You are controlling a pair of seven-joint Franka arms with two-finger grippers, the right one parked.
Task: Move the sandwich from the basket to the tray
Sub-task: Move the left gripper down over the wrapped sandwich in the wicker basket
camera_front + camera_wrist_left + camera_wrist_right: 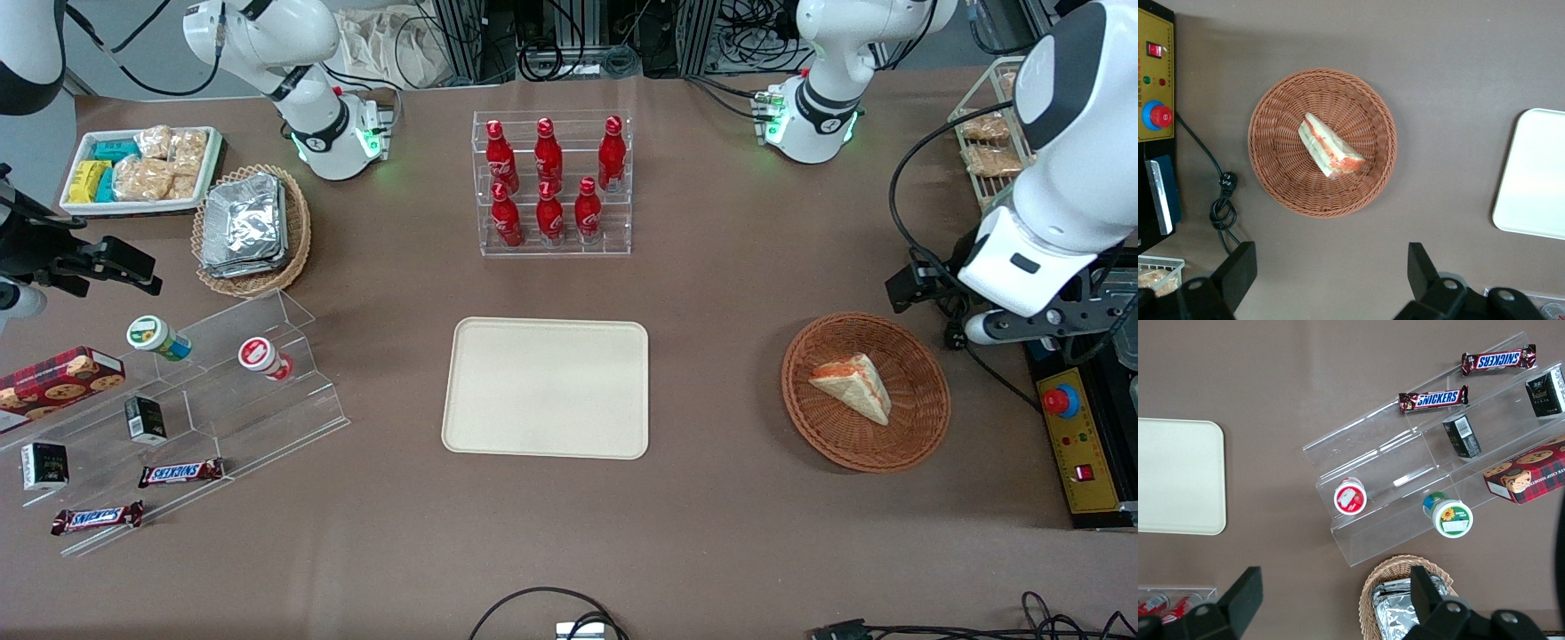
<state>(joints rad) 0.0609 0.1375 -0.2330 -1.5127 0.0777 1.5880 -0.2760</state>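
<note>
Next, my left gripper grabs the sandwich's flat bread sides, because the sloping sandwich has its long cut side (1331, 147) facing up.
The sandwich (853, 387) (1330, 147), a pale triangular wedge with an orange-red filling edge, lies in the round reddish-brown wicker basket (805, 418) (1271, 180) toward the working arm's end of the table. The cream rectangular tray (547, 387) (1538, 173) lies flat mid-table with nothing on it. My left gripper (916, 283) (1330, 257) hangs high above the table beside the basket's rim, farther from the front camera than the sandwich. Its fingers stand wide open with only bare tabletop between them.
A clear rack of red bottles (551, 182) stands farther back than the tray. A yellow control box with a red button (1071, 436) and a black cable with plug (1223, 200) lie beside the basket. An acrylic snack stand (196, 391) is toward the parked arm's end.
</note>
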